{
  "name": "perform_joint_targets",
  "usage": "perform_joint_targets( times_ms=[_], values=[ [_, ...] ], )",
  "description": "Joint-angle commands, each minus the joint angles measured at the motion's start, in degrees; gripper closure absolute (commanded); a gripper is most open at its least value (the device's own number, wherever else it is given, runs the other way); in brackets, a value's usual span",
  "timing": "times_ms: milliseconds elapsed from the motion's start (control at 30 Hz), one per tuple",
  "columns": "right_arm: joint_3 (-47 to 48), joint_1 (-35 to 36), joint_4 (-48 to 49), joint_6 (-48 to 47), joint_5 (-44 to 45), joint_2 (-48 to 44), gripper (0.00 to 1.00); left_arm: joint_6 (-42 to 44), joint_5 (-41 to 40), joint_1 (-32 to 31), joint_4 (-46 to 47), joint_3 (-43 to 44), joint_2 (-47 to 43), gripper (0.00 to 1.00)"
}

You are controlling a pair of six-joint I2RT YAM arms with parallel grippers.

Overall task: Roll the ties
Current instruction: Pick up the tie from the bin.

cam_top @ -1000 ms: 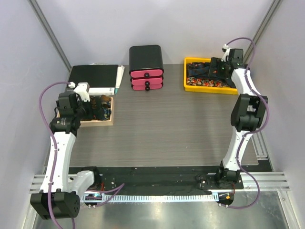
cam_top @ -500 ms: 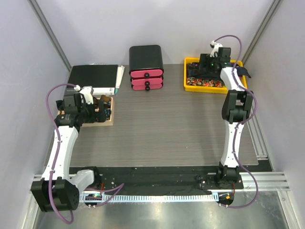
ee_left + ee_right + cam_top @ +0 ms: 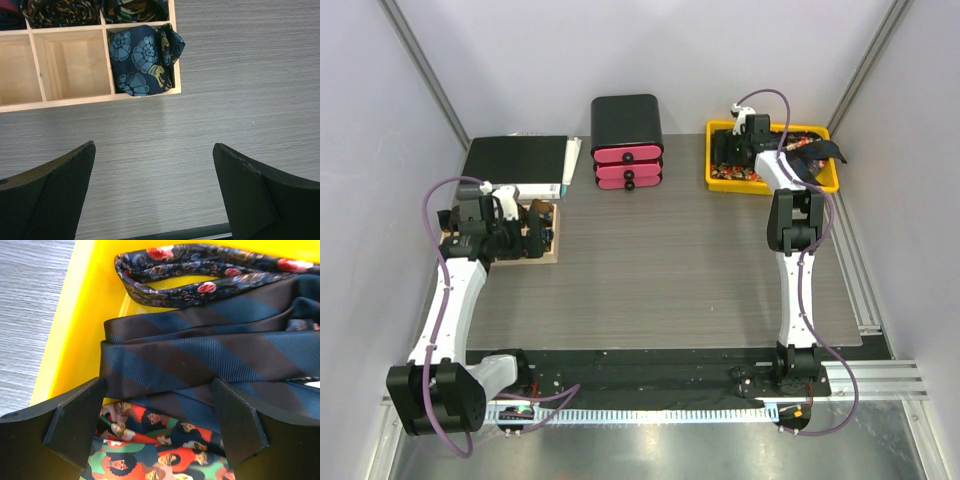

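My right gripper grabs across the folded bend (image 3: pixel 124 366) beside the yellow bin's side next, to lay the navy striped tie (image 3: pixel 200 357) out doubled for rolling.
Loose ties lie piled in the yellow bin (image 3: pixel 719 180) at the back right. In the right wrist view a navy striped tie (image 3: pixel 200 357) lies over a tie printed with faces (image 3: pixel 165 450), with a dark floral tie (image 3: pixel 190 270) beyond. My right gripper (image 3: pixel 157 412) is open just above the pile, its jaws wide apart; it also shows in the top view (image 3: pixel 745 135). My left gripper (image 3: pixel 152 170) is open and empty over bare table beside the wooden divided box (image 3: pixel 95 97). A rolled blue patterned tie (image 3: pixel 142 62) sits in the box's corner cell.
A black and pink drawer unit (image 3: pixel 627 142) stands at the back centre. A black and white box (image 3: pixel 520 165) lies behind the wooden box (image 3: pixel 556 240). Two cells of the wooden box show bare wood (image 3: pixel 75 62). Grey walls close in both sides.
My right arm has swung left across the yellow bin, from its right end to its left end. My left arm has shifted slightly down beside the wooden box.
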Motion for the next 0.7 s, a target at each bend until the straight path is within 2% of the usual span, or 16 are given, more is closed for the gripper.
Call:
perform_joint_targets(
  times_ms=[0, 67, 100, 267, 300, 467, 500, 667],
  values=[
    [2.88, 1.10, 3.83, -0.49, 2.57, 0.50, 0.11, 0.39, -0.15, 0.16, 0.17, -0.84, 0.15, 0.00],
    [2.97, 1.28, 4.27, -0.14, 4.49, 1.11, 0.20, 0.39, -0.42, 0.25, 0.08, -0.84, 0.32, 0.00],
    [3.06, 1.28, 4.45, 0.56, 5.38, 1.29, 0.30, 0.39, -0.59, 0.25, -0.18, -0.58, 0.50, 0.00],
    [2.62, 1.28, 4.19, 2.41, 6.00, -0.81, 0.53, 0.40, -0.77, 0.25, -0.71, -0.40, 0.67, 0.00],
    [2.79, 1.19, 4.45, 2.85, 6.00, -1.95, 0.64, 0.39, -0.77, 0.25, -0.62, -0.40, 0.76, 0.00],
    [3.76, 0.31, 5.68, 5.22, 6.09, -6.26, 0.91, -0.40, -0.33, 0.16, -0.53, 0.12, 1.64, 0.00],
    [3.93, 0.05, 5.77, 5.49, 6.09, -7.14, 0.99, -0.66, -0.24, 0.16, -0.71, 0.30, 1.55, 0.00],
    [4.11, -1.71, 6.30, 7.77, 4.33, -13.81, 0.99, -0.84, -0.07, 0.25, -1.23, 0.39, 0.41, 0.00]
  ],
)
